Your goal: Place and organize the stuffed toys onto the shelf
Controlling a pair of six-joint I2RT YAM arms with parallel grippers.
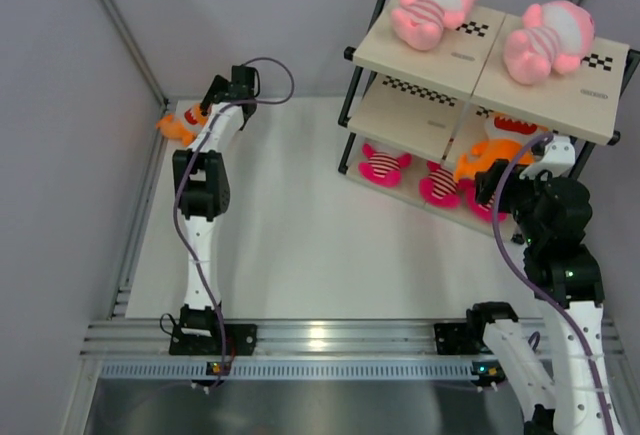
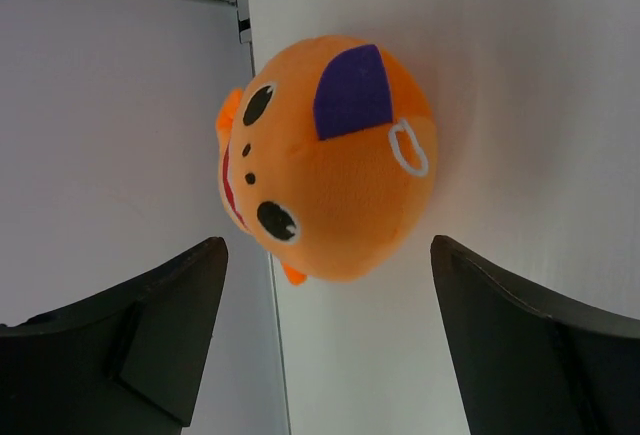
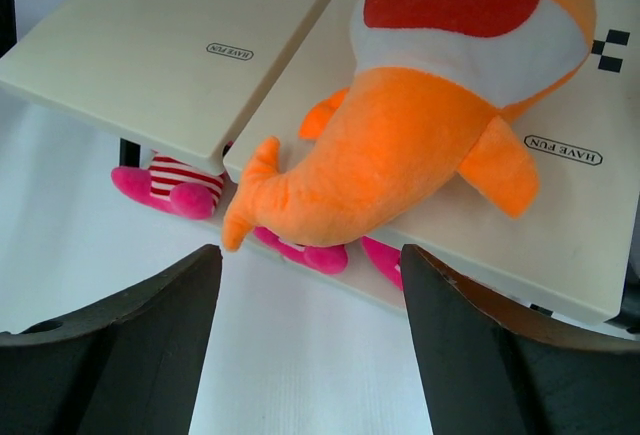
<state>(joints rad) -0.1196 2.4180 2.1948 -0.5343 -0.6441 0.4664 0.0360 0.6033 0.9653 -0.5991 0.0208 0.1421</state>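
I will take hold of the orange shark by its head (image 1: 197, 114) (image 2: 326, 162) with my left gripper, beside the purple patch. Its tail then stays free for handing over to my right gripper.
An orange shark (image 2: 325, 160) lies at the table's far left corner against the wall; it also shows in the top view (image 1: 174, 127). My left gripper (image 2: 330, 345) is open and hovers just short of it, empty; it also shows from above (image 1: 197, 118). The shelf (image 1: 450, 55) stands at the far right. Two pale pink toys (image 1: 432, 10) (image 1: 547, 40) lie on its top board. A second orange shark (image 3: 420, 145) lies on the middle board, tail over the edge. Magenta striped toys (image 1: 384, 165) (image 1: 440, 186) sit on the bottom tier. My right gripper (image 3: 310, 345) is open and empty in front of the shelf.
A grey wall and an aluminium rail (image 1: 140, 205) border the table on the left. The shelf's black frame post (image 1: 348, 115) stands at its left side. White tabletop (image 1: 300, 215) lies between the arms. Magenta feet (image 3: 170, 195) show under the middle board.
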